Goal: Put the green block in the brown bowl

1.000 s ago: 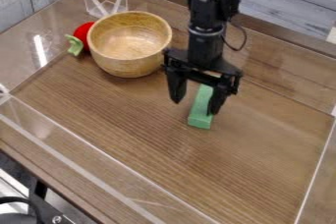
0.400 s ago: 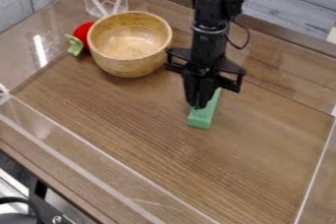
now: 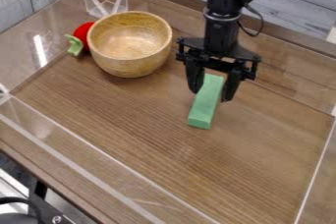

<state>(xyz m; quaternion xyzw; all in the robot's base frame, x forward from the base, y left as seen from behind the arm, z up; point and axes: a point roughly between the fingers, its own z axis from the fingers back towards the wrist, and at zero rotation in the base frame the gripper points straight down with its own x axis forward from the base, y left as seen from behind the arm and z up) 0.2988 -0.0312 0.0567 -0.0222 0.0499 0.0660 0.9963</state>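
Observation:
I should next grab the green block (image 3: 202, 106) with my gripper by the block's long sides. Then I can put it in the brown bowl (image 3: 129, 43).
The green block (image 3: 202, 106) is a flat bright green bar on the wooden table, right of the brown bowl, running away from the camera. Its far end reaches up between the fingers of my gripper (image 3: 217, 83). The gripper points straight down over that end. Its black fingers (image 3: 191, 79) stand spread wider than the block, open, with gaps on both sides. Whether the block's far end is lifted off the table I cannot tell. The brown bowl (image 3: 129, 43) is a round light wooden bowl at the back left, empty inside.
A small red toy with a green leafy bit (image 3: 79, 37) lies against the bowl's left side. Clear plastic walls (image 3: 79, 159) run along the table's front and left edges. Cables and a slatted wall stand behind the arm.
Half a second ago the fingers were drawn together above the block. They have now spread wide again, and the gripper has shifted right and slightly up. More of the block shows.

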